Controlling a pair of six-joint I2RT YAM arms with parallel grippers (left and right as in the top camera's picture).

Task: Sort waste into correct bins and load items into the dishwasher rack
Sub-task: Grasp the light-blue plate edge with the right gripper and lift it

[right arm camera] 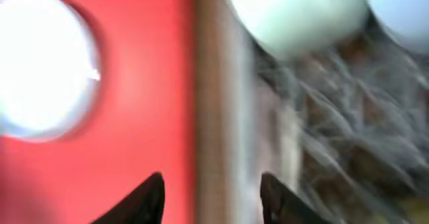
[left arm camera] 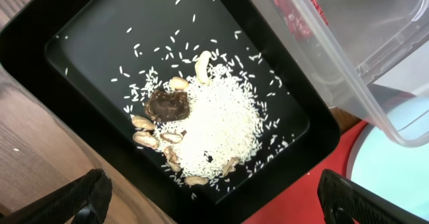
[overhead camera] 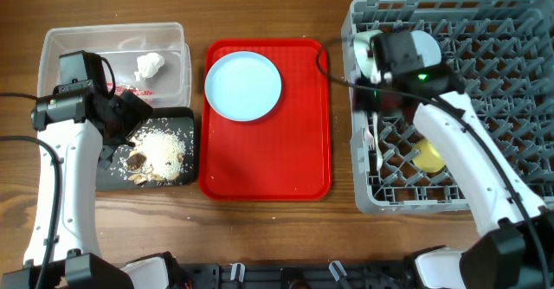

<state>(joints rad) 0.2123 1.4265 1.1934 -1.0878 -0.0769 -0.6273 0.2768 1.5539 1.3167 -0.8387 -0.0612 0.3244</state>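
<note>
The robot's right gripper should next take the pale blue plate by its rim on the side nearest the rack, so the plate's opposite edge stays free to load into the rack (overhead camera: 519, 29).
The black tray (overhead camera: 177, 118) holds the food scraps (overhead camera: 160, 155), white grains with brown bits (left arm camera: 201, 127). My left gripper (overhead camera: 121, 126) hangs open and empty over the tray's far edge (left arm camera: 214, 207). The clear tub (overhead camera: 177, 38) behind it holds the white tissue (overhead camera: 150, 64) and the red-and-white wrapper (overhead camera: 130, 92). The pale blue plate (overhead camera: 242, 85) lies on the red serving tray (overhead camera: 268, 163). My right gripper (overhead camera: 368, 88) is open and empty over the grey rack's (overhead camera: 519, 29) left edge (right arm camera: 213, 190). The rack holds the mint-green bowl (overhead camera: 368, 47), pale blue bowl (overhead camera: 424, 47), yellow cup (overhead camera: 430, 157) and white cutlery (overhead camera: 374, 138).
A strip of bare wooden table (overhead camera: 342, 150) separates the red tray from the rack. The right wrist view is blurred; it shows the plate (right arm camera: 40, 63) at left and the two bowls (right arm camera: 295, 16) at the top. The tub stands right beside the black tray.
</note>
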